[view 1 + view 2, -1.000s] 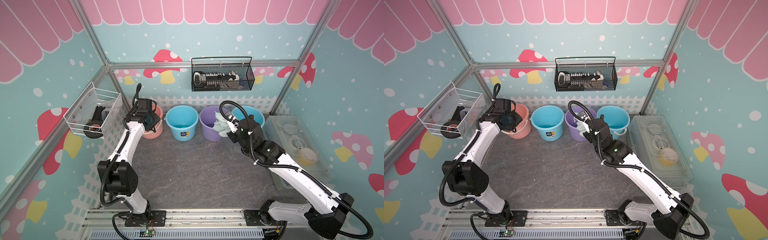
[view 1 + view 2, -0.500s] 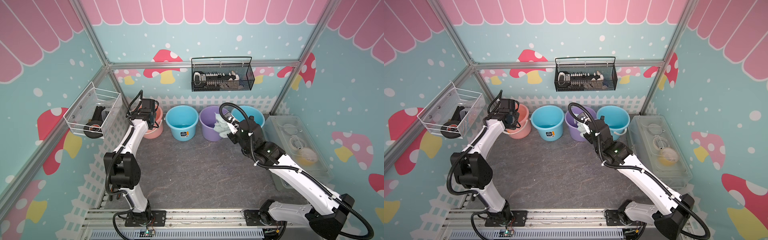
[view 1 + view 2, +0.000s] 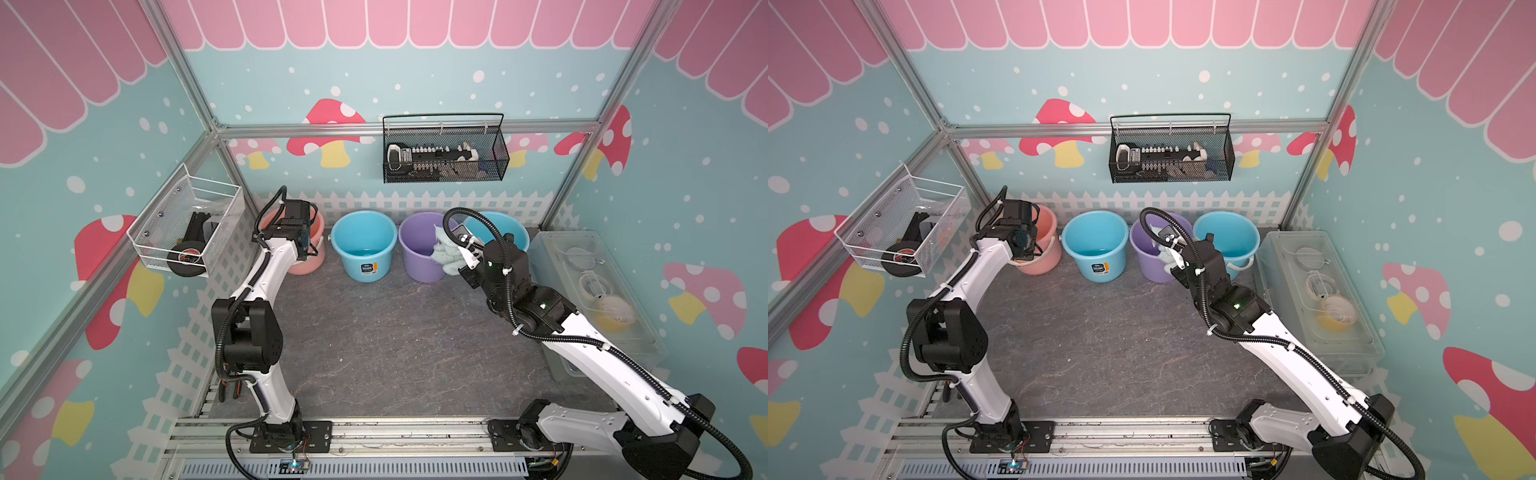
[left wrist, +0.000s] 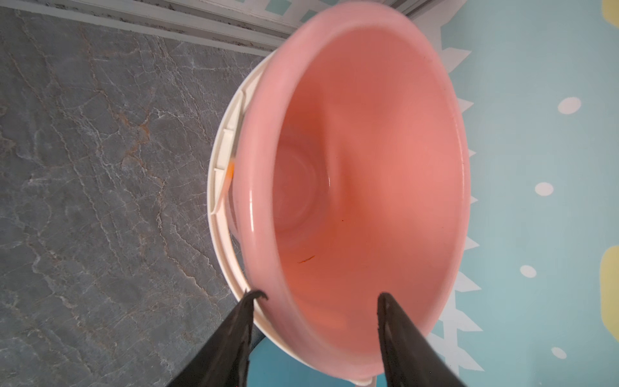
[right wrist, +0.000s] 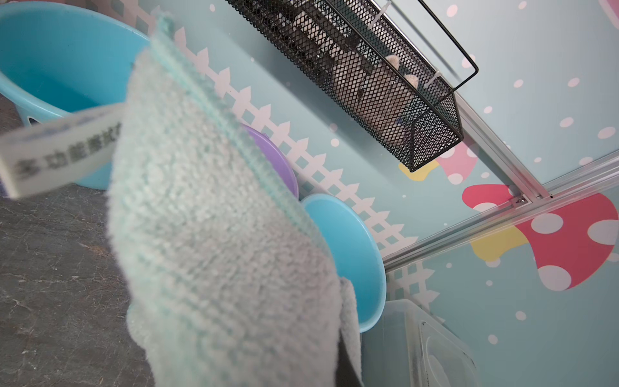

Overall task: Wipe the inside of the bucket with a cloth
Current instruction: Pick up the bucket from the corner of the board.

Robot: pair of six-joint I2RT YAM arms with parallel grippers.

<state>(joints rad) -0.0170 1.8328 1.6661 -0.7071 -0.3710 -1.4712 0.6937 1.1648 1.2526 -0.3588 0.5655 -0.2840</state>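
Note:
My left gripper grabs the pink bucket [image 3: 306, 266] by its near rim next, leaving the bucket's opening open for the cloth to wipe inside.
Several buckets stand in a row along the back fence: a pink bucket [image 3: 306, 266] [image 4: 361, 167], a blue bucket [image 3: 363, 232], a purple bucket [image 3: 417, 257] and another blue bucket [image 3: 513, 232]. My left gripper [image 4: 320, 296] is open at the pink bucket's near rim, one finger outside by the white handle [image 4: 227, 140], the other over the inside. The pink bucket holds nothing. My right gripper [image 3: 459, 257] is shut on the pale mint-green cloth [image 3: 444, 255] [image 5: 217, 234], which hangs bunched at the purple bucket's right rim. The cloth hides the right fingers.
A black mesh basket [image 3: 444, 160] hangs on the back wall above the buckets. A white wire basket [image 3: 187, 226] with a tape roll is on the left wall. A clear lidded box [image 3: 590, 291] sits along the right wall. The grey floor [image 3: 395, 340] lies in front of the buckets.
My left wrist has turned and shifted slightly back over the pink bucket, and its elbow has swung inward. The right arm and cloth have barely moved.

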